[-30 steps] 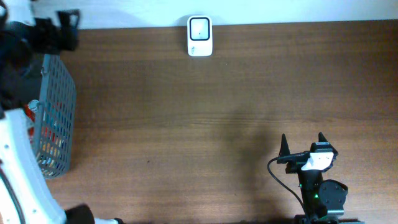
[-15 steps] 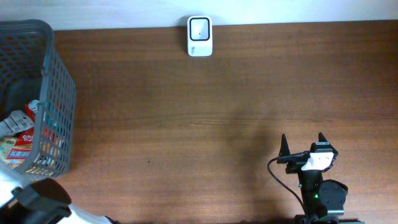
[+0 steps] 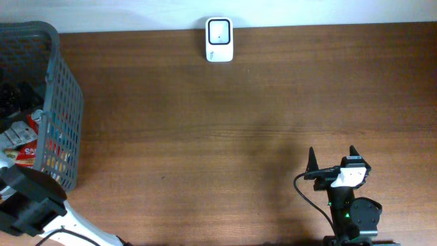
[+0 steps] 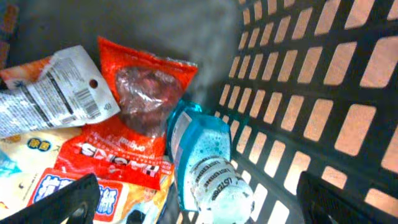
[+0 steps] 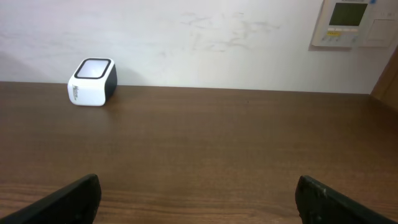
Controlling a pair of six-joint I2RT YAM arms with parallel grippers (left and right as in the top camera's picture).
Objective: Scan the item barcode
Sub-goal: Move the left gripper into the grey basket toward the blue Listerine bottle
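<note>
My left gripper grabs the blue mouthwash bottle at its cap end (image 3: 37, 115) (image 4: 224, 192) next, so the bottle's body stays uncovered for scanning the item barcode.
Inside a grey mesh basket (image 3: 65, 102) at the table's left end lie several items. The left wrist view looks down on them: a blue mouthwash bottle (image 4: 205, 158), a red snack bag (image 4: 146, 93), and a white pack (image 4: 53, 93) with a printed barcode. My left gripper (image 4: 196, 200) hangs open above the bottle, gripping nothing. The white barcode scanner (image 3: 219, 39) stands at the table's far edge, also visible as the scanner (image 5: 92, 82) in the right wrist view. My right gripper (image 3: 332, 158) is open and empty near the front right, pointing toward it.
The basket wall (image 4: 311, 93) rises close on the left gripper's right side. Part of the left arm (image 3: 31, 205) shows at the bottom left corner. Bare wooden table (image 3: 225, 137) lies between basket, scanner and right arm.
The left arm no longer covers the top of the basket; its dark link now shows at the bottom left. The right arm has not moved.
</note>
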